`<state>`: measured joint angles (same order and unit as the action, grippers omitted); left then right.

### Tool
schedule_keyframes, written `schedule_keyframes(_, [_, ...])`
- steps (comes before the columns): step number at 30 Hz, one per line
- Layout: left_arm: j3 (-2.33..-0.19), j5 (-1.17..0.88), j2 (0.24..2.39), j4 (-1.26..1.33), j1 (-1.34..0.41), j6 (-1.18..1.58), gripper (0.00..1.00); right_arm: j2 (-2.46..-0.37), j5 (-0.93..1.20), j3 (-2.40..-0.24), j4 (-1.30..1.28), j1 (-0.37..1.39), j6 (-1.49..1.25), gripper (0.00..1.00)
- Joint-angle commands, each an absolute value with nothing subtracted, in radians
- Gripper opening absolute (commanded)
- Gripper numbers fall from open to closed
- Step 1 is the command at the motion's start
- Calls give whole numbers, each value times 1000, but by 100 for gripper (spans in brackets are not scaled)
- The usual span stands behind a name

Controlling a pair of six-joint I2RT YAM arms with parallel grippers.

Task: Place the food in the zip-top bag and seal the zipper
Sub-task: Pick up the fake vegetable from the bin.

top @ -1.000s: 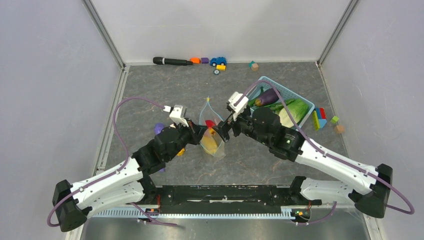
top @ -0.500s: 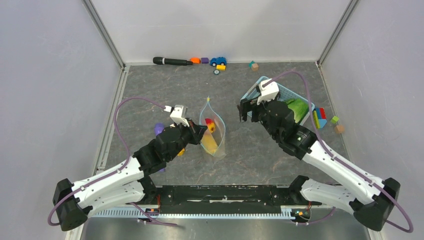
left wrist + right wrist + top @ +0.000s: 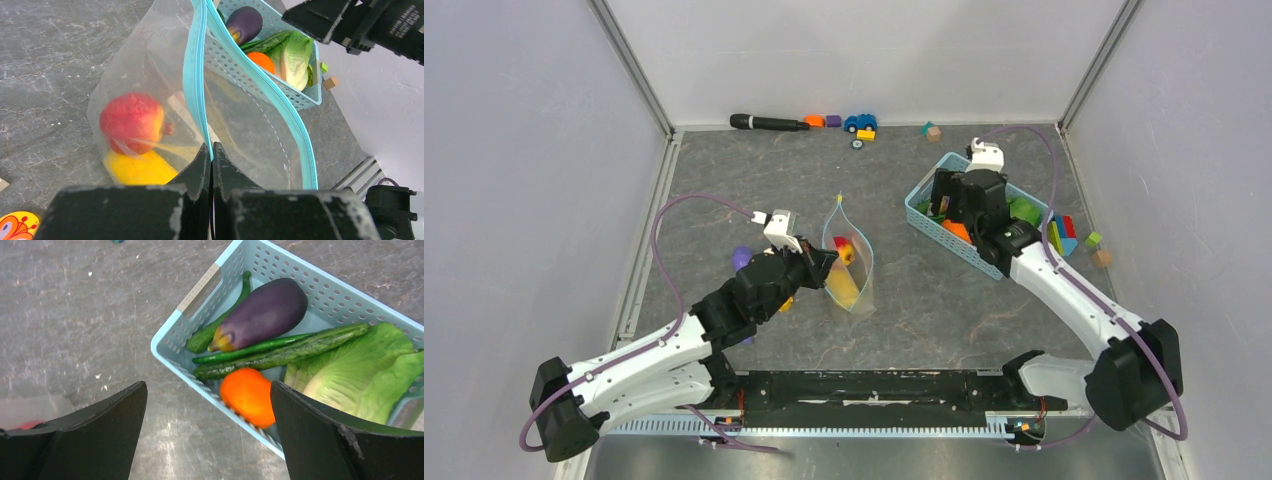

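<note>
I will next grab the purple eggplant with my right gripper, across its sides near the stem end (image 3: 241,326), so it can go into the bag stem-first.
The clear zip-top bag (image 3: 852,275) stands open on the table, its teal zipper (image 3: 196,75) spread wide. My left gripper (image 3: 210,150) is shut on the near end of one zipper lip and holds the mouth up. A red round fruit (image 3: 131,122) and a yellow mango (image 3: 140,167) lie inside the bag. My right gripper (image 3: 208,385) is open and empty, hovering over the near edge of the light-blue basket (image 3: 172,330). The basket holds a purple eggplant (image 3: 265,312), an orange (image 3: 248,395), long green pods (image 3: 280,352) and lettuce (image 3: 360,370).
A black stick (image 3: 769,123), a toy car (image 3: 860,122) and small blocks lie along the back wall. Coloured blocks (image 3: 1064,238) sit right of the basket. A purple object (image 3: 742,257) lies beside my left arm. White walls close in the table.
My right gripper has left the bag's mouth and swung back right over the basket. The red fruit now rests in the bag. My left gripper has stayed put.
</note>
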<state>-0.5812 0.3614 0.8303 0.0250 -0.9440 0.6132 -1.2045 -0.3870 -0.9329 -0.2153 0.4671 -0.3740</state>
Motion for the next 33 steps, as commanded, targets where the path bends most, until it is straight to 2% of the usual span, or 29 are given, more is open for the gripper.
schedule_keyframes(1, [-589, 368, 823, 43, -943, 635, 2, -1262, -326, -928, -42, 395, -484, 98])
schedule_keyframes(10, [-586, 378, 828, 43, -943, 631, 2, -1453, -165, -888, 142, 220, -723, 98])
schedule_keyframes(15, [-594, 383, 840, 40, -943, 626, 2, -1572, -123, -914, 184, 181, -796, 93])
schedule_keyframes(33, [-596, 379, 849, 42, -943, 627, 2, -1742, -264, -952, 243, 165, -913, 87])
